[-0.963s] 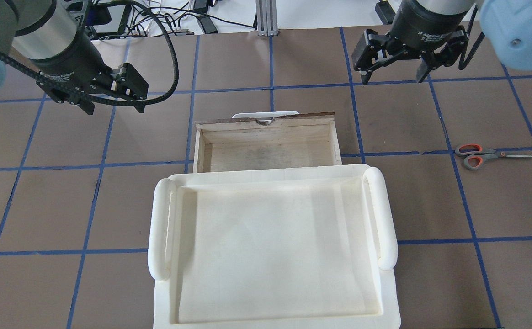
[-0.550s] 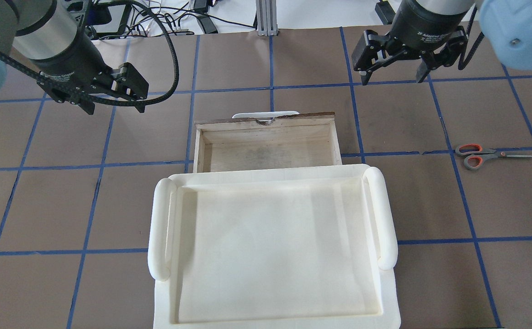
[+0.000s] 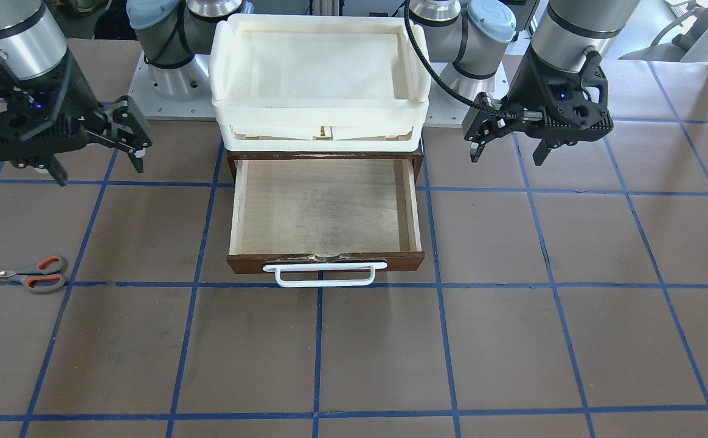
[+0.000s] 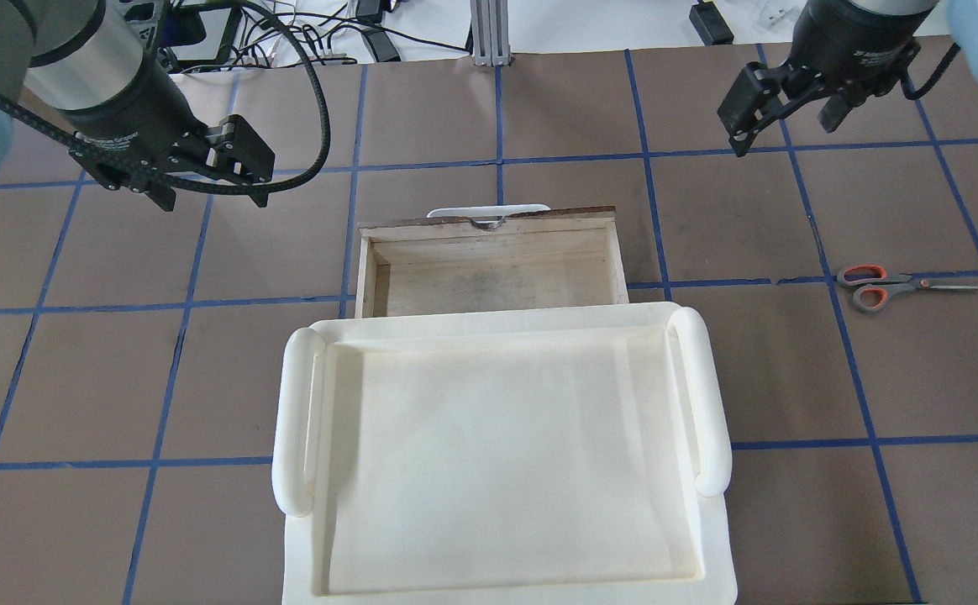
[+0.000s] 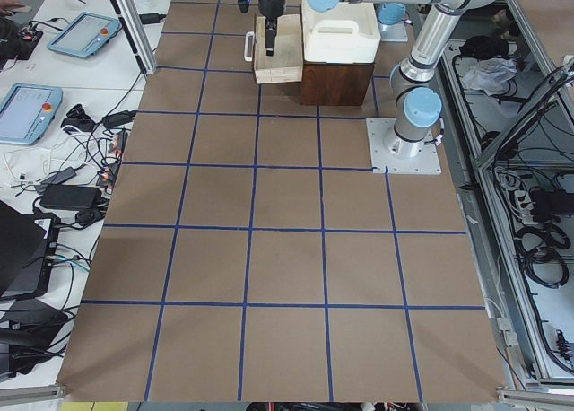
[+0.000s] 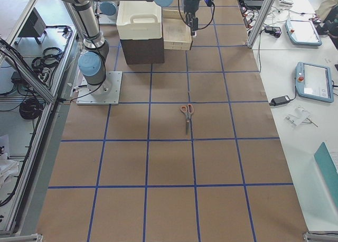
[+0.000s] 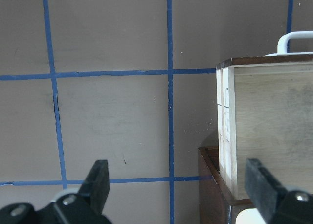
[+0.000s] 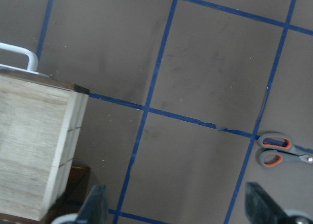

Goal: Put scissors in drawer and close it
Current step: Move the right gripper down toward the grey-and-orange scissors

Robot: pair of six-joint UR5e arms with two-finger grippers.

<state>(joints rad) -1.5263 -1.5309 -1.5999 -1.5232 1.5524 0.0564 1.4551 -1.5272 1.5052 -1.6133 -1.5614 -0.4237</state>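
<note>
The robot's right gripper should next grab the scissors where the gray handles meet by the pivot (image 3: 16,277). The scissors can then be put in the drawer (image 3: 323,208).
The scissors (image 4: 884,286) lie flat on the brown table at the right, blades pointing right; they also show in the front view (image 3: 28,275) and the right wrist view (image 8: 276,149). The drawer (image 4: 489,281) stands pulled open with its pale wood interior empty (image 3: 323,207) and its white bar handle in front. My right gripper (image 4: 783,139) is open and empty, above the table beyond the drawer's right side and well short of the scissors. My left gripper (image 4: 212,200) is open and empty, above the table left of the drawer (image 7: 264,126).
A cream-white plastic tray (image 4: 287,420) sits on top of the dark cabinet that holds the drawer. Blue tape lines grid the table. Cables and devices (image 4: 287,34) lie beyond the far edge.
My right gripper has moved to the right and a little farther from the drawer, still open. The left arm, scissors and drawer have not moved.
</note>
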